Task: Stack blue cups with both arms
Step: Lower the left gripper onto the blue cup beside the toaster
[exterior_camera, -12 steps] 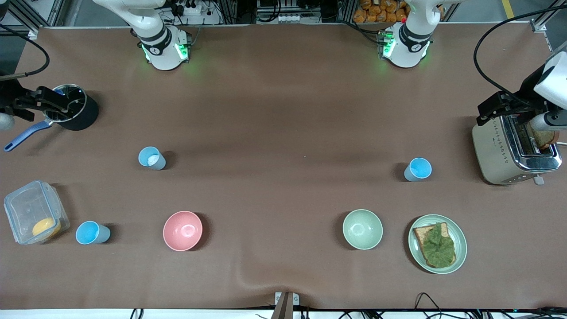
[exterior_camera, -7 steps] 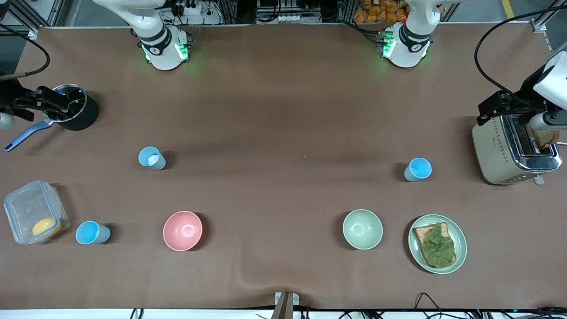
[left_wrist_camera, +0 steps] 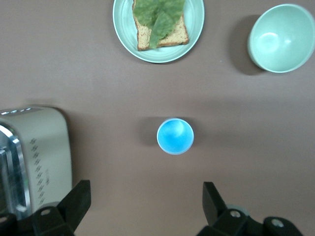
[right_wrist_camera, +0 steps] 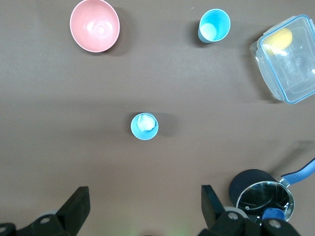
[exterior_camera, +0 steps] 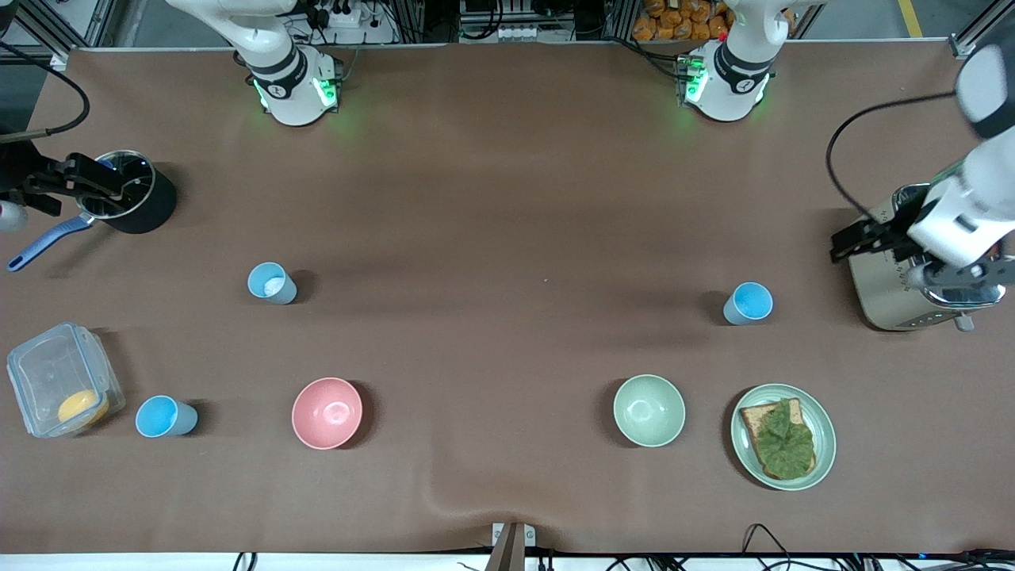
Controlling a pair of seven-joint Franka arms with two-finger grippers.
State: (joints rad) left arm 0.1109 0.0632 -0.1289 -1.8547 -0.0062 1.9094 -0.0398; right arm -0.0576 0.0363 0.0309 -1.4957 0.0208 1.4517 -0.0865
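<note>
My left gripper will next take hold of the blue cup beside the toaster by its rim [exterior_camera: 768, 293] [left_wrist_camera: 175, 153], so that it can stack it with the other blue cups.
Three blue cups stand upright and apart on the brown table. One [exterior_camera: 748, 304] is near the toaster, also in the left wrist view [left_wrist_camera: 175, 136]. One with a paler inside [exterior_camera: 272, 283] is toward the right arm's end, also in the right wrist view [right_wrist_camera: 144, 126]. The third [exterior_camera: 165, 417] stands beside the clear container, nearer the front camera [right_wrist_camera: 214, 25]. My left gripper [exterior_camera: 860, 238] [left_wrist_camera: 145, 194] is open and empty, up over the toaster's edge. My right gripper [exterior_camera: 71, 181] [right_wrist_camera: 143, 196] is open and empty, up over the black pot.
A pink bowl [exterior_camera: 327, 413] and a green bowl [exterior_camera: 649, 410] sit nearer the front camera. A green plate [exterior_camera: 741, 456] holds toast with lettuce. A toaster [exterior_camera: 888, 293], a black pot [exterior_camera: 151, 210] and a clear container [exterior_camera: 47, 373] stand at the table's ends.
The left arm has come down over the toaster, its gripper now closer to the cup beside it. The right arm has hardly moved. The cups have not moved.
</note>
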